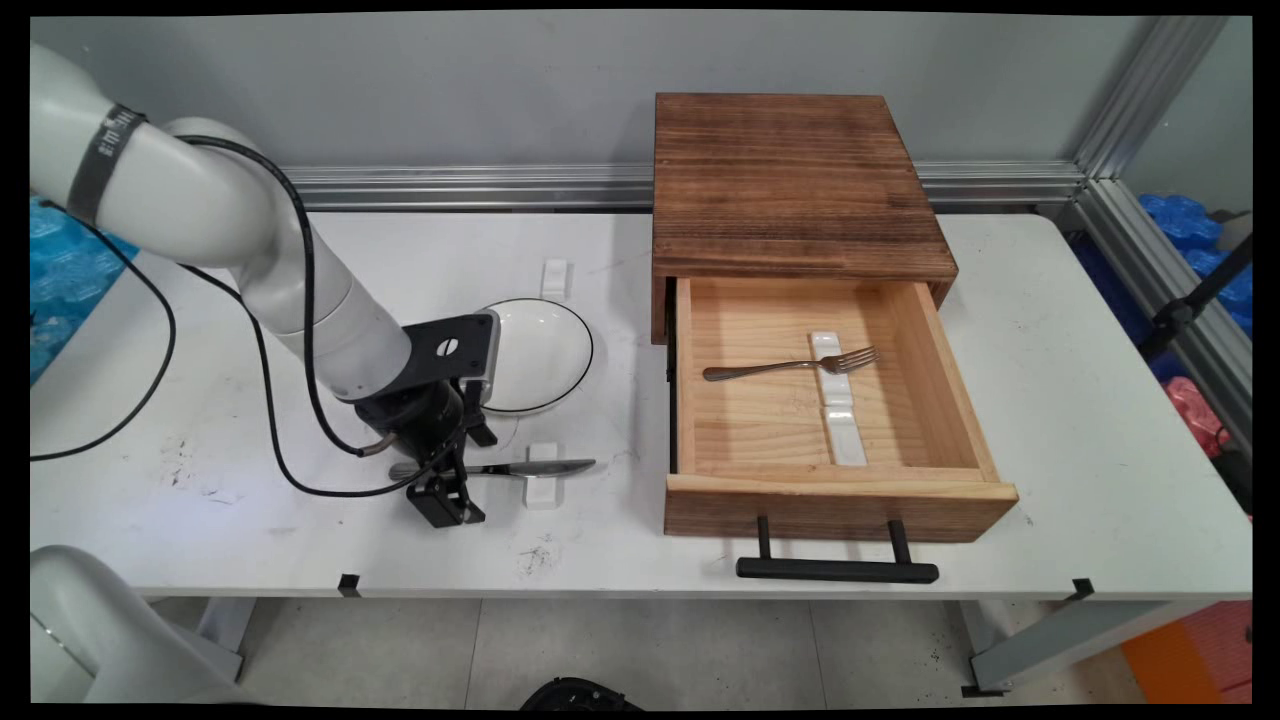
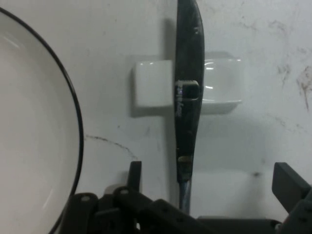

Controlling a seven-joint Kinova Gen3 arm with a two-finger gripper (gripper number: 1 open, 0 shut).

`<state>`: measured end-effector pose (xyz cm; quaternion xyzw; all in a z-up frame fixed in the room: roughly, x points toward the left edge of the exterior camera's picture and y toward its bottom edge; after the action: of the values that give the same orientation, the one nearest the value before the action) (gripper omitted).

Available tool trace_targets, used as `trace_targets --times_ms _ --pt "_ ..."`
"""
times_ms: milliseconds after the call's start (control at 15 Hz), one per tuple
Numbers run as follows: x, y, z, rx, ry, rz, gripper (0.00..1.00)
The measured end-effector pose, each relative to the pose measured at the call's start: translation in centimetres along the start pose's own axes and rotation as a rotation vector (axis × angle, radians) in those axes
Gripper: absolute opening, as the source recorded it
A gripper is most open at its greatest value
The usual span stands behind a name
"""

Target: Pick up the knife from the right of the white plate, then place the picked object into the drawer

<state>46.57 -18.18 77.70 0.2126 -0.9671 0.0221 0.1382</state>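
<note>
My gripper takes hold of the knife by its handle [image 1: 487,469] next, to lay it beside the fork in the open drawer.
My gripper [image 1: 458,470] is down at the table, open, astride the handle end of a dark-bladed knife [image 1: 535,467]. In the hand view my gripper [image 2: 211,170] has one fingertip on each side of the knife [image 2: 187,97], and neither touches it. The blade lies across a small white rest [image 2: 151,83], also seen in the main view [image 1: 543,490]. A white plate with a black rim [image 1: 540,350] lies just behind the hand; its edge [image 2: 29,122] fills the hand view's left side.
A wooden box [image 1: 795,180] stands at the right with its drawer [image 1: 985,440] pulled out. In the drawer a fork [image 1: 780,368] lies across a long white rest [image 1: 840,420]. Another small white rest [image 1: 555,278] sits behind the plate.
</note>
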Motion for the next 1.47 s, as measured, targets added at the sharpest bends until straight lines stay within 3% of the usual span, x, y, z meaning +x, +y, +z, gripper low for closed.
trace_targets --times_ms 133,200,1000,1467 --pt "-0.1 -0.2 0.1 -0.002 0.002 0.003 1.00" --pt "-0.1 -0.3 0.1 -0.002 0.003 0.003 0.00" --pt "-0.9 -0.8 -0.3 -0.013 -0.005 0.010 0.00" --pt "0.8 -0.8 -4.1 -0.018 0.036 0.025 0.00"
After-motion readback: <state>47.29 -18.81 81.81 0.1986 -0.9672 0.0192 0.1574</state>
